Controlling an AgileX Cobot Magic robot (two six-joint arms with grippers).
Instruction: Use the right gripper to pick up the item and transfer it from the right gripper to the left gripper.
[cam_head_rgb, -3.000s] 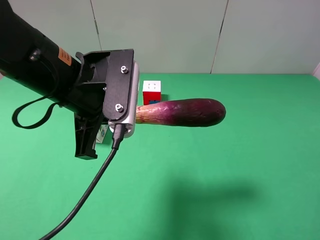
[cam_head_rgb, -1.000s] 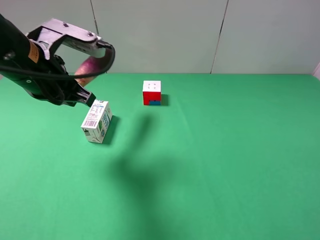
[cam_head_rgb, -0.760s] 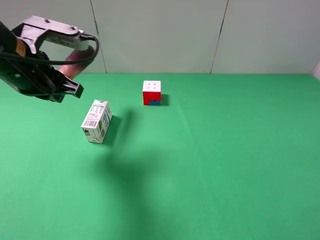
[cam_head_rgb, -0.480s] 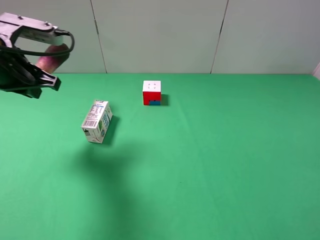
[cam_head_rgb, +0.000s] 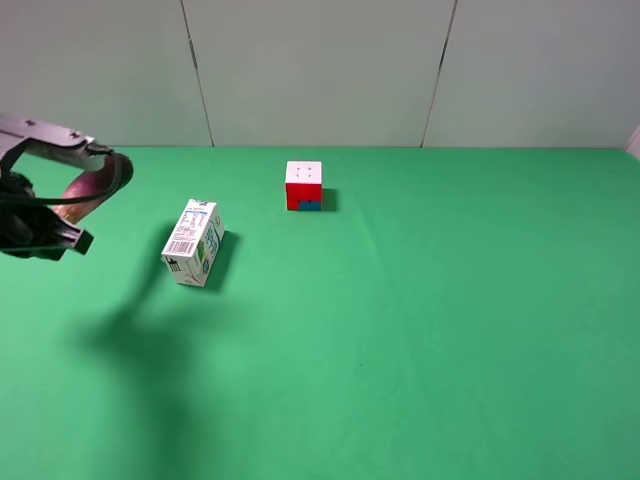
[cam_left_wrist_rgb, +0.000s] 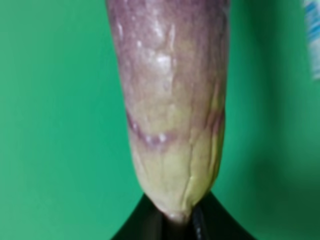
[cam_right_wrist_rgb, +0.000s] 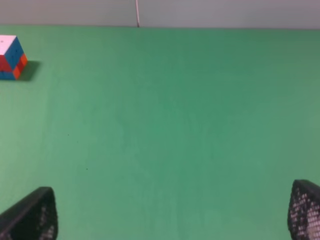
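Observation:
The eggplant's purple body (cam_head_rgb: 104, 179) (cam_left_wrist_rgb: 167, 40) is separated from its shadow by a gap, so my left gripper should keep holding the eggplant and lower it about 7 cm toward the green table first, then let go.
The eggplant (cam_left_wrist_rgb: 170, 100) fills the left wrist view, dark purple fading to a pale stem end that sits between the black fingers (cam_left_wrist_rgb: 210, 227) of my left gripper. In the high view my left gripper (cam_head_rgb: 52, 208) is at the far left edge, above the table and left of the milk carton, shut on the eggplant (cam_head_rgb: 84, 188), which is partly hidden behind it. My right gripper (cam_right_wrist_rgb: 167, 220) is open and empty over bare green table, with its fingertips (cam_right_wrist_rgb: 31, 216) at the frame's lower corners. It is out of the high view.
A white milk carton (cam_head_rgb: 193, 243) stands on the green table (cam_head_rgb: 430, 320) right of the left gripper; its edge shows in the left wrist view (cam_left_wrist_rgb: 314, 40). A red-white-blue puzzle cube (cam_head_rgb: 303, 185) sits near the back wall and also shows in the right wrist view (cam_right_wrist_rgb: 11, 57).
My left arm has swung away from the middle to the far left edge and lowered, carrying the eggplant with it. The carton and the cube have not moved.

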